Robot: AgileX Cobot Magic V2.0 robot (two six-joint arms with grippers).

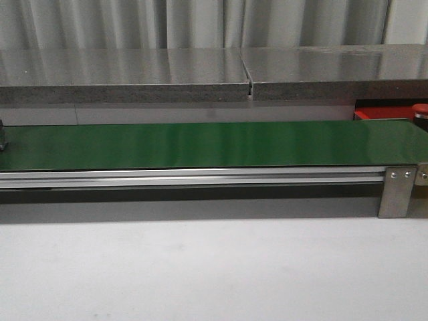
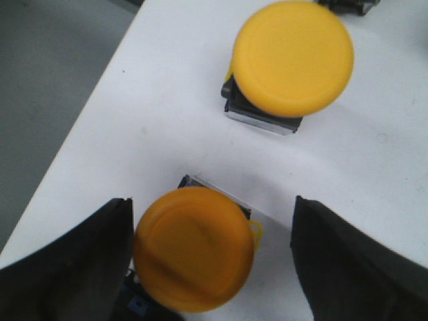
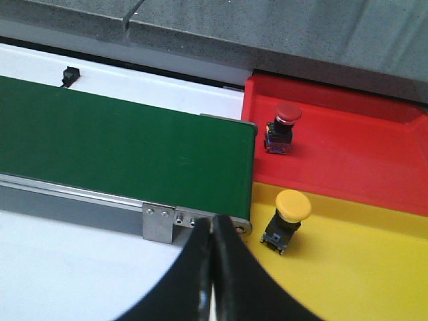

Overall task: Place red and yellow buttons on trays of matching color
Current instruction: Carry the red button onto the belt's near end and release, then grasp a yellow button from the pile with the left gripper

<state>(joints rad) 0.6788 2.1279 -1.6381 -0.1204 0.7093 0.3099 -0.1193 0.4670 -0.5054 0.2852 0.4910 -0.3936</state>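
The fingers of my left gripper are beside the cap, above the white table, so they need to close on the nearer yellow cap [image 2: 194, 249] now.
In the left wrist view two yellow buttons stand on a white tabletop [image 2: 160, 120]. My left gripper [image 2: 210, 204] is open around the nearer yellow button [image 2: 192, 249]. Its cap lies close against one finger [image 2: 73, 267], and a wide gap separates it from the other finger [image 2: 354, 261]. The second yellow button [image 2: 291, 57] stands farther off. In the right wrist view a red button [image 3: 282, 126] stands on the red tray [image 3: 361, 154], and a yellow button [image 3: 287, 215] stands on the yellow tray [image 3: 361, 267]. My right gripper [image 3: 214, 227] is shut on nothing, above the belt's end.
The long green belt [image 1: 200, 144] runs across the front view on an aluminium frame [image 1: 200, 177] with a metal bracket [image 1: 397, 190]. A grey stone shelf [image 1: 200, 77] lies behind it. The red tray's corner [image 1: 381, 112] and a red cap [image 1: 420, 109] show at far right. The tabletop edge [image 2: 73, 134] is near the left gripper.
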